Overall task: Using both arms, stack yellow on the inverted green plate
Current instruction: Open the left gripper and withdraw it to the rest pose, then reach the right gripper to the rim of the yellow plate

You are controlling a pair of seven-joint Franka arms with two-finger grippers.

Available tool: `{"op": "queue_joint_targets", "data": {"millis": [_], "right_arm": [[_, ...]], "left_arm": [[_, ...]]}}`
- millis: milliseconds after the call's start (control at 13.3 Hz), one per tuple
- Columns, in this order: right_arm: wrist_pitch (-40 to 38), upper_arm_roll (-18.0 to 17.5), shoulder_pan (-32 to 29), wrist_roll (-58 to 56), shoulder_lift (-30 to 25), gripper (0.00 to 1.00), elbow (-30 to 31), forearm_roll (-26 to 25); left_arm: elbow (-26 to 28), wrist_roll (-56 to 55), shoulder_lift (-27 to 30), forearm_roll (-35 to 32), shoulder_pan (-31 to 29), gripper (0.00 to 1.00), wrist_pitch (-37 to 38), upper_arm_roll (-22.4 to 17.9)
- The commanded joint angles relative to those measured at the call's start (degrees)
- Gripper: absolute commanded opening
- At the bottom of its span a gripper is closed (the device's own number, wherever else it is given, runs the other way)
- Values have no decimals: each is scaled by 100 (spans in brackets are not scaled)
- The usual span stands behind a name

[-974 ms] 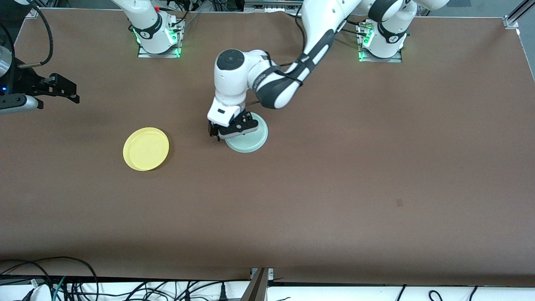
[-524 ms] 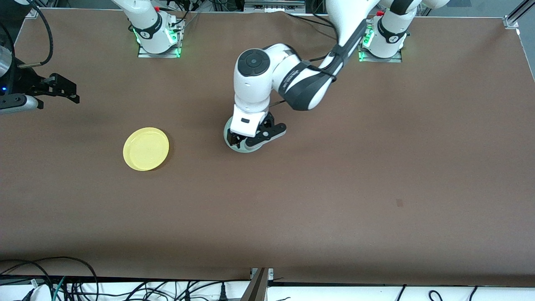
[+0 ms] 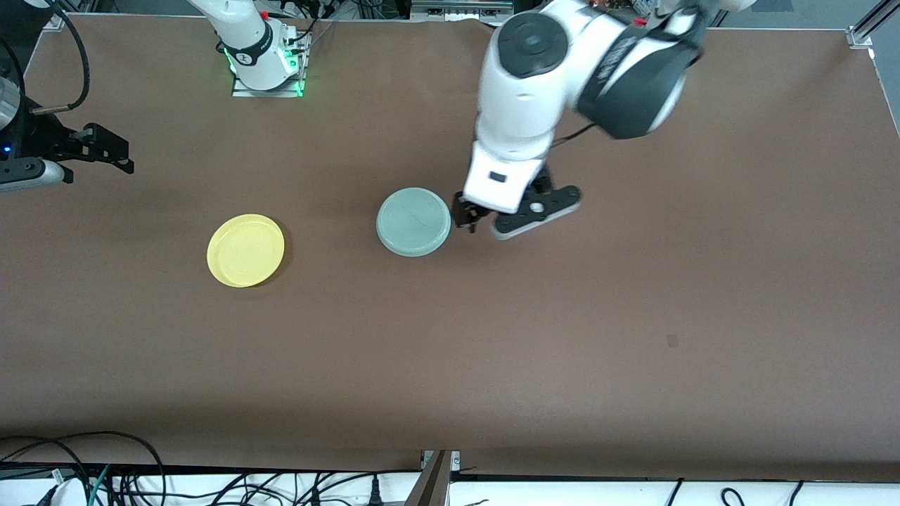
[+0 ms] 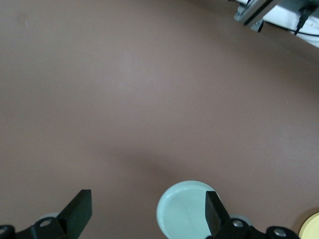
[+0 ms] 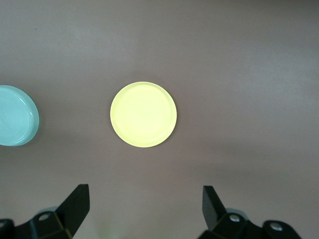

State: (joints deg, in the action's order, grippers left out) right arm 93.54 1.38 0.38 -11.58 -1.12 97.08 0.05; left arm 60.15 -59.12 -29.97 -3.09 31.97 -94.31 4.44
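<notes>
The yellow plate needs to be stacked on the inverted green plate (image 3: pixel 413 222), so my right gripper next needs to pinch its rim (image 3: pixel 211 254).
The pale green plate (image 3: pixel 413 222) lies upside down on the brown table, its flat underside with faint rings facing up (image 5: pixel 15 122). The yellow plate (image 3: pixel 245 250) lies rim up, apart from it toward the right arm's end. My left gripper (image 3: pixel 470 219) hangs open and empty just beside the green plate's edge, on the left arm's side; the left wrist view has one fingertip (image 4: pixel 213 209) in front of the green plate (image 4: pixel 182 214). My right gripper (image 5: pixel 144 199) is open and empty, high up, with the yellow plate (image 5: pixel 143 114) ahead of its fingers.
The right arm's hand (image 3: pixel 105 151) shows at the table's edge at the right arm's end. Both arm bases (image 3: pixel 264 63) stand along the table's back edge. Cables (image 3: pixel 105 478) lie past the front edge. A sliver of the yellow plate (image 4: pixel 311 226) shows in the left wrist view.
The left arm has risen from over the green plate and swung toward its own end of the table, uncovering the plate. The plates and the right arm have not moved.
</notes>
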Motion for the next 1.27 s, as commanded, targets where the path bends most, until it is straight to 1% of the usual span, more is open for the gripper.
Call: {"op": "queue_joint_targets", "data": {"millis": [0,150,225,300,375,449,599,674,749,974,1049,1124,1199], "right_arm": [[-73,-146,24,32,-19,100,-66,-14],[-3,-138,15,42,59,100,-66,-14],[76,-129,-3,-2,242,100,-75,-74],[77,-129,6,-11,497,100,-75,-249],[-106,-120,-20,-20,743,100,-66,-320],[-282,-94,-64,-37,832,100,-31,-365],[-118,-76,-204,6,1331,100,39,-374],[345,-33,-222,24,1621,100,222,-365],[984,37,-231,24,1737,100,581,-339],[2839,82,-249,68,1765,100,1802,-216],[3428,160,-266,103,1774,100,2171,71],[3730,196,-284,103,1922,100,2323,483],[3820,196,-301,103,2141,100,2316,775]], "left_arm": [[155,1441,534,212,-584,100,569,57],[163,2461,842,448,-1128,100,1078,48],[164,3145,1035,432,-1392,100,1299,22],[207,3926,1211,440,-1665,100,1475,-5],[268,4552,1317,458,-2076,100,1537,-14],[460,5098,1466,554,-2403,100,1547,-14],[917,6153,1686,572,-3044,100,1425,-23],[1146,6332,1835,555,-3195,100,1398,-31],[1426,6360,2011,476,-3275,100,1267,-31],[2875,6466,2827,440,-3635,100,600,-40],[3132,6466,2917,397,-3706,100,476,-40],[3334,6448,2952,379,-3733,100,379,-40],[3536,6448,3031,379,-3742,100,178,-40]]}}
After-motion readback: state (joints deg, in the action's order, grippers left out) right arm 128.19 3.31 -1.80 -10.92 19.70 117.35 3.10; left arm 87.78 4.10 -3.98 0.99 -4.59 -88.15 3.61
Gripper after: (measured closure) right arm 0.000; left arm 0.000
